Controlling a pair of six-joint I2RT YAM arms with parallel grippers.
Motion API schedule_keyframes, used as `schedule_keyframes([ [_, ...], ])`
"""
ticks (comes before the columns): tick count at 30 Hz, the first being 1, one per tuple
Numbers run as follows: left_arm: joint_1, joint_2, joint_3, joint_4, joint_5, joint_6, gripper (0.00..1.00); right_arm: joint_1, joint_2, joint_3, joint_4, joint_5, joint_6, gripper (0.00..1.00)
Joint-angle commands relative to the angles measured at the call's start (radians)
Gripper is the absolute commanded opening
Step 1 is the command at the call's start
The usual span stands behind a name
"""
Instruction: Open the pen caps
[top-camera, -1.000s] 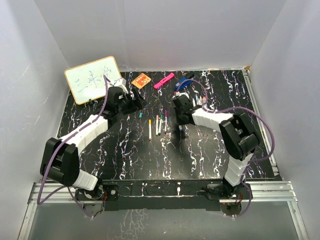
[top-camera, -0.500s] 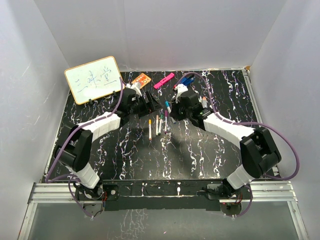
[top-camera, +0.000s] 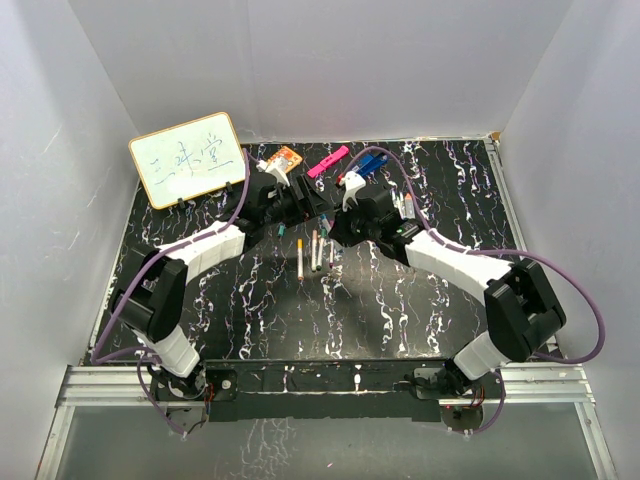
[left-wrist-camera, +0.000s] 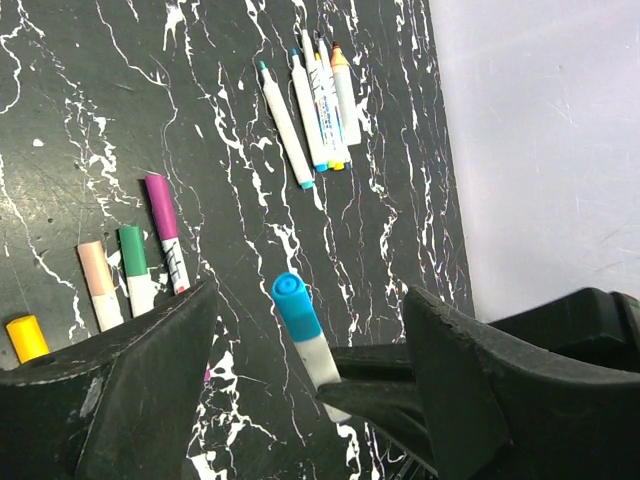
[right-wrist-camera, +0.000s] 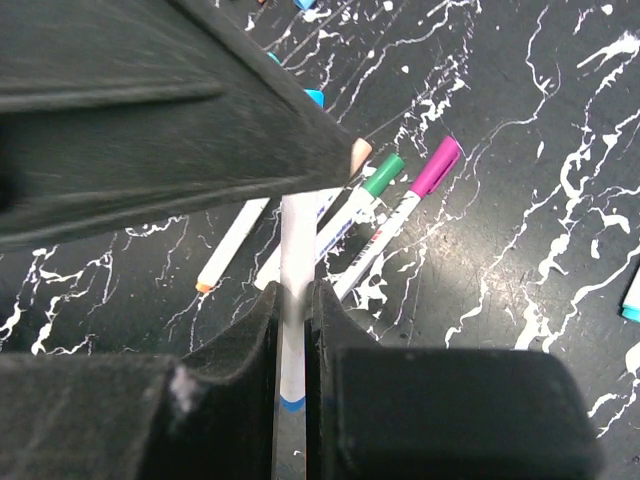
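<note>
The blue cap is between my left gripper's fingertips, so my left gripper needs to close on it now. That would hold the pen by its cap, while my right gripper holds its white barrel.
My right gripper is shut on the white body of a thin marker pen and holds it above the table. The pen's blue cap points at my left gripper. The left gripper is open, with a finger on each side of the cap and not touching it. Below on the table lie pens with purple, green, peach and orange caps. In the right wrist view the green and purple caps show.
Several more pens lie in a group further off. A pink highlighter, a blue clip tool, an orange card and a small whiteboard lie at the back. White walls enclose the table.
The right gripper lifted the blue-capped pen off the table. The left gripper swung right to meet it, and its open fingers now flank the cap.
</note>
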Motion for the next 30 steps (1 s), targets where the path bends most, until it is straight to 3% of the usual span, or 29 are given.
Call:
schedule_keyframes([
  [1,-0.011,0.01,0.034,0.027,0.019,-0.004,0.71,0.016,-0.063,0.004,0.08,-0.01,-0.019,0.0],
  [7,-0.015,0.012,0.031,0.041,0.022,-0.012,0.64,0.023,-0.069,0.01,0.082,-0.013,-0.024,0.0],
  [22,-0.018,0.001,0.02,0.06,0.025,-0.027,0.25,0.03,-0.069,0.008,0.1,-0.009,-0.024,0.0],
  [27,-0.018,0.001,0.021,0.059,0.026,-0.03,0.0,0.032,-0.069,0.006,0.1,-0.005,-0.023,0.0],
  [28,-0.018,0.002,0.021,0.057,0.026,-0.03,0.0,0.033,-0.069,0.005,0.101,0.0,-0.019,0.01],
  [30,-0.017,-0.003,0.017,0.057,0.02,-0.03,0.0,0.031,-0.065,0.005,0.098,0.007,-0.017,0.32],
])
